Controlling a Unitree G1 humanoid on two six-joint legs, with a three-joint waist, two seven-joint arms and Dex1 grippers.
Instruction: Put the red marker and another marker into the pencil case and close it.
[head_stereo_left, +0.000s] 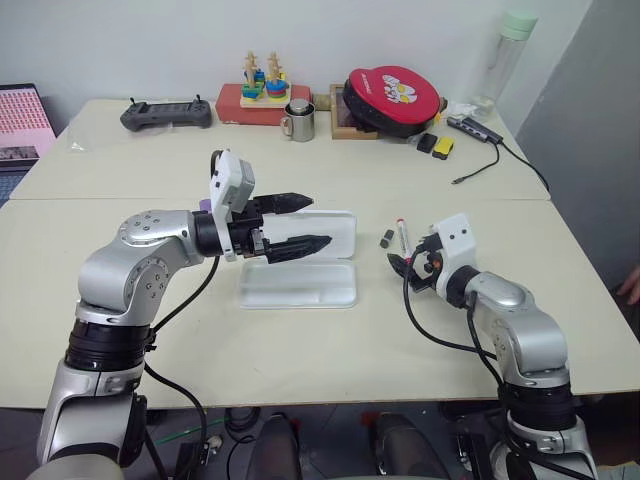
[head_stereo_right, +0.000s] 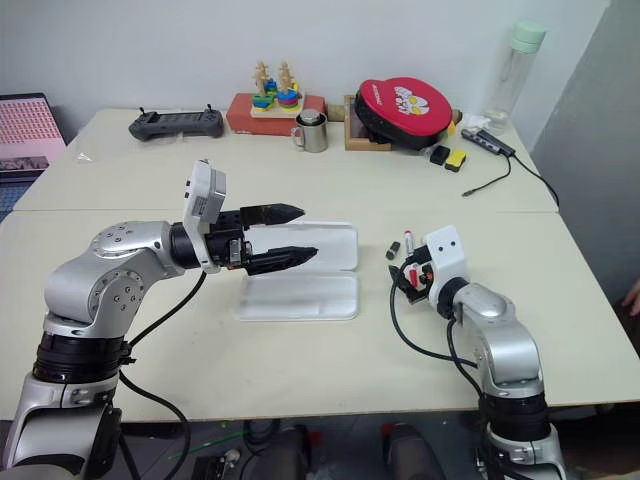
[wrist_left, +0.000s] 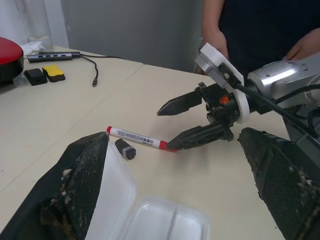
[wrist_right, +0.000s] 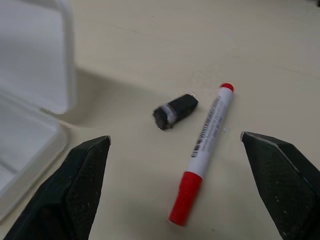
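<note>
My right gripper has bare tabletop showing between its fingers and the marker's body, so it should lower about 3 cm toward the red marker's body (head_stereo_left: 403, 238) (wrist_right: 208, 132) before it closes on it.
The pencil case (head_stereo_left: 318, 283) lies open at the table's middle, its lid (head_stereo_left: 335, 232) laid back. My left gripper (head_stereo_left: 305, 222) hovers level over the case, open and empty. The red marker (head_stereo_left: 402, 235) lies on the table to the case's right, beside a small dark cap-like piece (head_stereo_left: 386, 238). My right gripper (wrist_left: 166, 129) is open just above the red marker (wrist_right: 202, 150), which shows between its spread fingers; neither fingertip (wrist_left: 172, 145) is at the marker yet. A bit of purple (head_stereo_left: 204, 205) peeks out behind my left wrist, mostly hidden.
Along the far edge stand a controller (head_stereo_left: 167, 115), a stacking toy (head_stereo_left: 263, 85), a metal mug (head_stereo_left: 298, 120), a red round pouch (head_stereo_left: 392, 100), a bottle (head_stereo_left: 510, 55) and a cabled hub (head_stereo_left: 475, 128). A person (wrist_left: 260, 25) stands at the table's right side.
</note>
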